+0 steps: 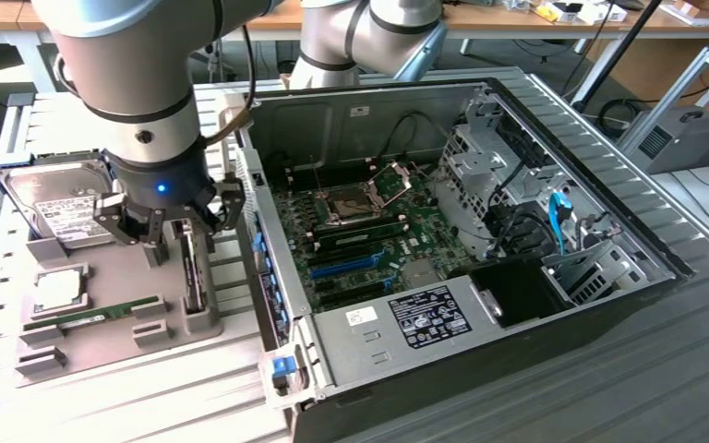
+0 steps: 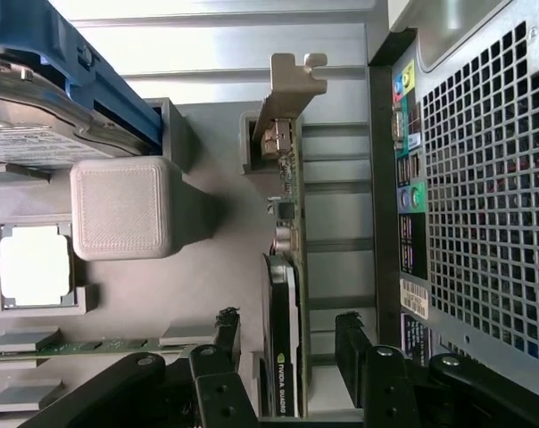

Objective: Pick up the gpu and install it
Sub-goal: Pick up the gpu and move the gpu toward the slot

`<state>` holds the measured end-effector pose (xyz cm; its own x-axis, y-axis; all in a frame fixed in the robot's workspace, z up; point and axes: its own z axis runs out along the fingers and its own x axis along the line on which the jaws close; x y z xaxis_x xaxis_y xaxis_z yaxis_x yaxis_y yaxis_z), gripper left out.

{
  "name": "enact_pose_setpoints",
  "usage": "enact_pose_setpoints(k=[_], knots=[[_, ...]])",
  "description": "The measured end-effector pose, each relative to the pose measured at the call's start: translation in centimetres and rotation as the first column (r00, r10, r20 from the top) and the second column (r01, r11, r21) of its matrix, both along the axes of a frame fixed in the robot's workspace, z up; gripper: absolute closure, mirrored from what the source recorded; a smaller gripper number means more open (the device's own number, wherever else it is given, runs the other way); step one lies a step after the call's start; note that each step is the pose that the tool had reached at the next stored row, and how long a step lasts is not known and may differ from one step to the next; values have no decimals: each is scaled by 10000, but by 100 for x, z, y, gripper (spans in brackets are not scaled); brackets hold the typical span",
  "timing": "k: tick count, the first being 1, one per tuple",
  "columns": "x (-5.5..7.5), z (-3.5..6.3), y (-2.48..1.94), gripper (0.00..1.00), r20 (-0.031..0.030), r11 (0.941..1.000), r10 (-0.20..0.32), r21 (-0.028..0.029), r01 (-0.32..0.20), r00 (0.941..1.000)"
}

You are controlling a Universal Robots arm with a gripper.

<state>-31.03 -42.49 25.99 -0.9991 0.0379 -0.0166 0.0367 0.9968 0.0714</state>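
Observation:
The grey tray's slots hold the GPU's lower edge and ends. My gripper should next grab the GPU by its upper edge along the black shroud [image 1: 187, 236].
The gpu [image 2: 286, 259] stands on edge in a slot of the grey holder tray [image 1: 108, 346], green board upright, black fan face to one side, silver bracket [image 2: 292, 85] at its far end. In the exterior view the gpu [image 1: 192, 272] is a thin dark card just below my wrist. My gripper [image 2: 287, 328] is open, one black finger on each side of the card with a gap to it on both sides. In the exterior view the gripper [image 1: 173, 235] hangs low over the tray, beside the case wall.
A hard drive [image 1: 66, 208] with blue rails, a CPU [image 1: 59, 288] and a memory stick [image 1: 108, 314] sit on the same tray. The open computer case [image 1: 601, 231] lies at the exterior view's right, motherboard [image 1: 367, 235] exposed. Its perforated rear panel [image 2: 484, 178] is close beside the gripper.

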Motion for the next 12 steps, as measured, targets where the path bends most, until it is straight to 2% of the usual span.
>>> enact_pose_setpoints(k=[2,12], knots=[[0,-31,0,45,-1,10000,1,22,-1,10000],[0,-188,4,45,-5,10000,1,42,-1,10000]])
